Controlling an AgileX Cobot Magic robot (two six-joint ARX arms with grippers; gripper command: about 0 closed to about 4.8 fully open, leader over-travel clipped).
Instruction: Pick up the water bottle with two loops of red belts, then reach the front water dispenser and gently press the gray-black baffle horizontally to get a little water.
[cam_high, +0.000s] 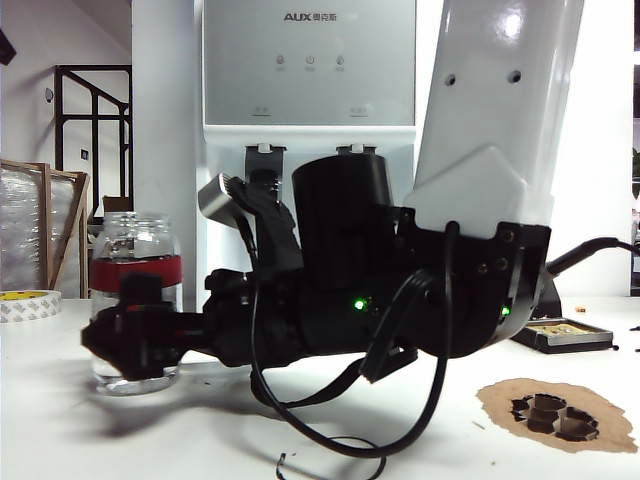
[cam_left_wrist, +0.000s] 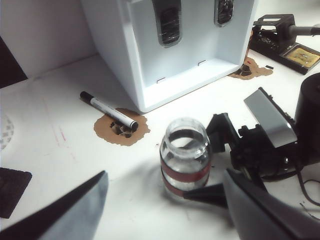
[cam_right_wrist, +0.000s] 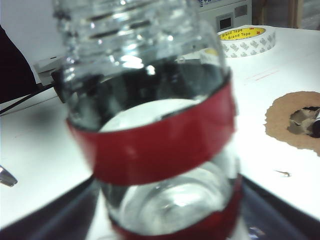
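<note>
I need to grab the water bottle by its lower body (cam_right_wrist: 172, 202) with my right gripper next, so I can get a little water at the dispenser.
The water bottle (cam_high: 135, 262), clear glass with two red bands, stands upright on the white table at the left. My right arm reaches across from the right, and the right gripper (cam_high: 132, 325) is open with one finger on each side of the bottle's lower body. In the right wrist view the bottle (cam_right_wrist: 155, 145) fills the space between the dark fingers (cam_right_wrist: 55, 215). My left gripper (cam_left_wrist: 165, 175) hangs open above the table, in front of the bottle (cam_left_wrist: 185, 160). The water dispenser (cam_high: 310, 60) stands behind. Its gray-black baffle (cam_left_wrist: 224, 11) shows in the bay.
A black-and-white marker (cam_left_wrist: 107, 111) lies across a brown scorched patch (cam_left_wrist: 122, 131) by the dispenser's base. A soldering stand (cam_left_wrist: 285, 42) sits at the far right. A tape roll (cam_high: 30, 303) and a wooden frame (cam_high: 40, 230) are at the left. Another brown patch (cam_high: 555, 412) is front right.
</note>
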